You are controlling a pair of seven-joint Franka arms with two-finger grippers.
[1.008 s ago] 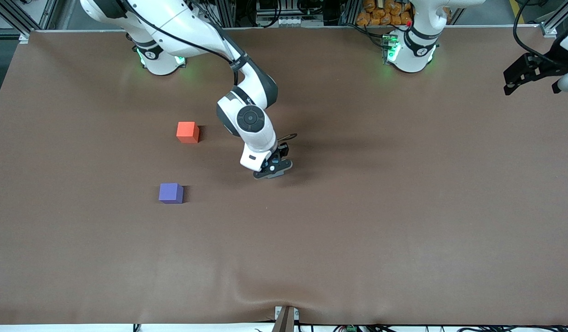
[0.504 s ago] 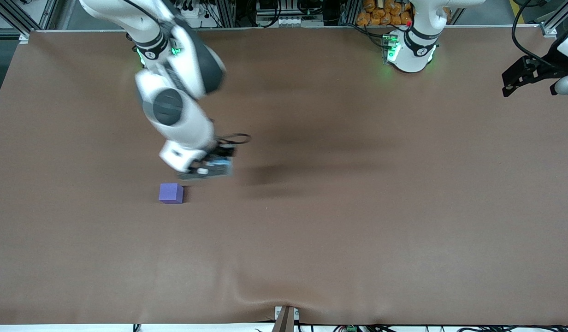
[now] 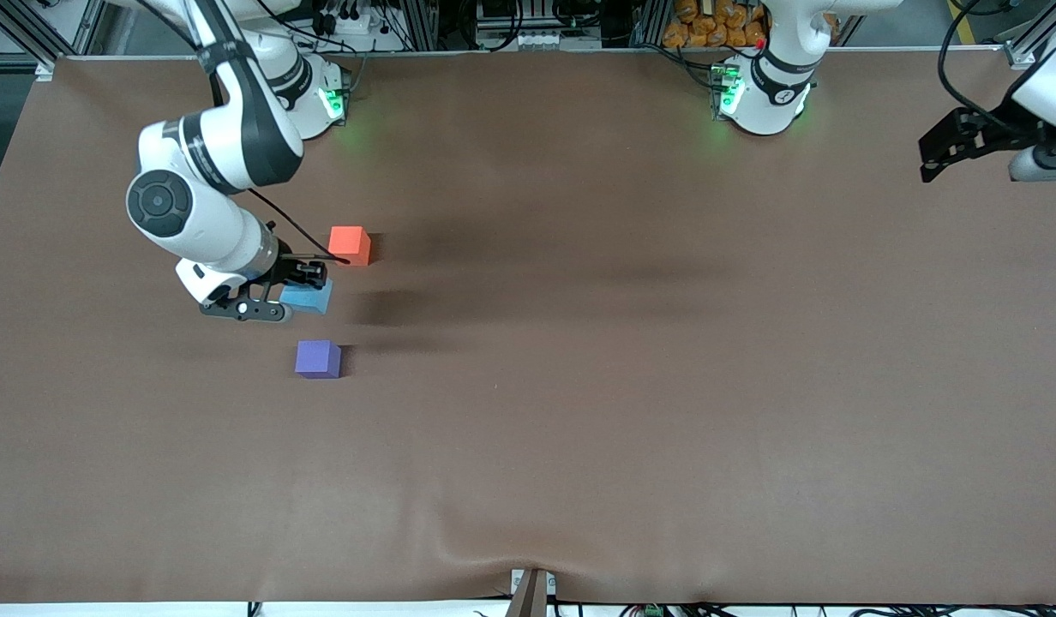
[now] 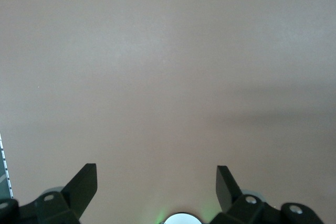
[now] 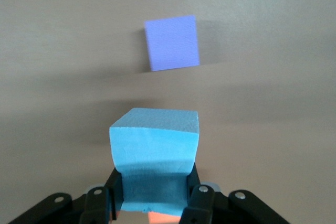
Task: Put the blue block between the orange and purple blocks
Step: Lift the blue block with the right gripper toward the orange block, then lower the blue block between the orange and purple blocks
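The blue block's base [image 3: 306,309] [image 5: 156,119] is above the table, so the block would fall if I opened now. My right gripper needs to lower it between the orange and purple blocks.
My right gripper [image 3: 292,294] is shut on the sky-blue block [image 3: 309,297] and holds it well above the table, over the gap between the orange block [image 3: 350,245] and the purple block [image 3: 318,358]. In the right wrist view the blue block [image 5: 155,142] sits between the fingers [image 5: 202,200], with the purple block [image 5: 172,42] farther out and a sliver of the orange block [image 5: 161,217] under it. My left gripper [image 3: 944,150] waits, open and empty, over the table edge at the left arm's end; it also shows in its own wrist view [image 4: 156,177].
The brown table cover [image 3: 631,394] has a raised wrinkle near its front edge [image 3: 459,536]. The two arm bases [image 3: 764,94] stand along the back edge.
My right arm has swung from the table's middle toward the right arm's end, carrying the blue block to the gap between the orange and purple blocks. The left gripper shifted slightly.
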